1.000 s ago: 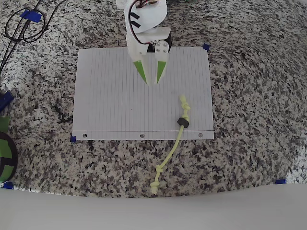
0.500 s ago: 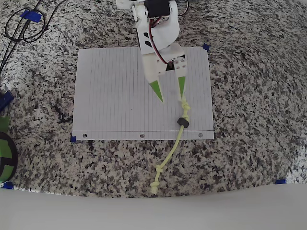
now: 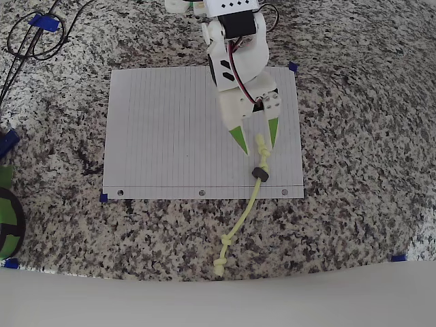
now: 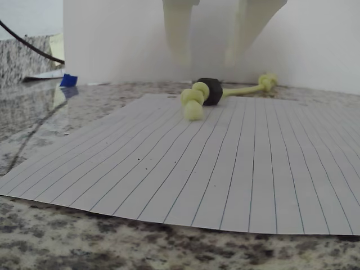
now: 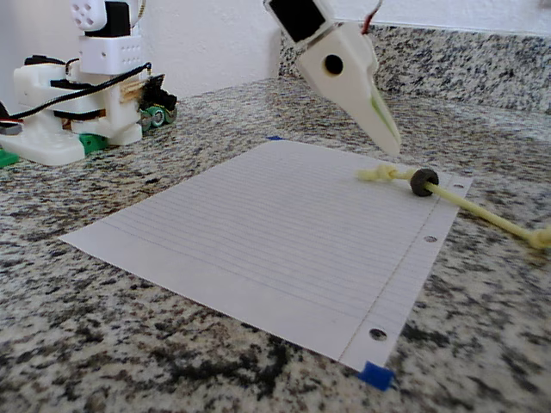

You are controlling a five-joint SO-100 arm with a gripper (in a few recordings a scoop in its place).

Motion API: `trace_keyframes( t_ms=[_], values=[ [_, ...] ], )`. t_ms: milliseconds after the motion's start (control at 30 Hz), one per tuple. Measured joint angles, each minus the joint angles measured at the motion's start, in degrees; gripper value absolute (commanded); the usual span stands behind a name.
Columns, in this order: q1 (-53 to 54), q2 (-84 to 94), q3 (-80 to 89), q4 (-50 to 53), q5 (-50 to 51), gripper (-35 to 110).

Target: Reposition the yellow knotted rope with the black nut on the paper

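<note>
Next, my gripper grabs the knotted end of the yellow rope (image 3: 246, 211) beside the black nut, to reposition the rope on the paper (image 3: 167, 133).
The yellow knotted rope (image 3: 246, 211) lies slantwise, its upper end and the black nut (image 3: 259, 174) on the paper (image 3: 170, 136), its lower half on the granite past the punched edge. My gripper (image 3: 258, 147) is open, its green-tipped fingers standing either side of the rope's knotted top end. In the wrist view the gripper (image 4: 205, 59) hangs above the rope (image 4: 194, 102) and the nut (image 4: 211, 91), with the paper (image 4: 225, 169) in front. In the fixed view the gripper (image 5: 389, 143) hovers just over the rope (image 5: 380, 174), near the nut (image 5: 423, 182) on the paper (image 5: 258, 224).
Black cables (image 3: 30, 34) coil at the counter's top left. A green object (image 3: 7, 218) sits at the left edge. Blue tape marks (image 3: 398, 258) dot the granite. The arm's white base (image 5: 77, 112) stands behind the paper. A white wall (image 4: 315, 39) rises behind the rope.
The gripper has travelled from the paper's upper middle down and to the right, reaching the rope's top end. It has stayed open. Rope and nut have not moved.
</note>
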Motion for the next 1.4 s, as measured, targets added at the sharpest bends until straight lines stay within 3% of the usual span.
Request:
trace_keyframes(
  t_ms=[1133, 1400],
  values=[
    [-3.1, -8.0, -4.1, 2.9, -0.5, 41],
    [-3.6, -8.0, -4.2, 2.9, -1.1, 34]
  ],
)
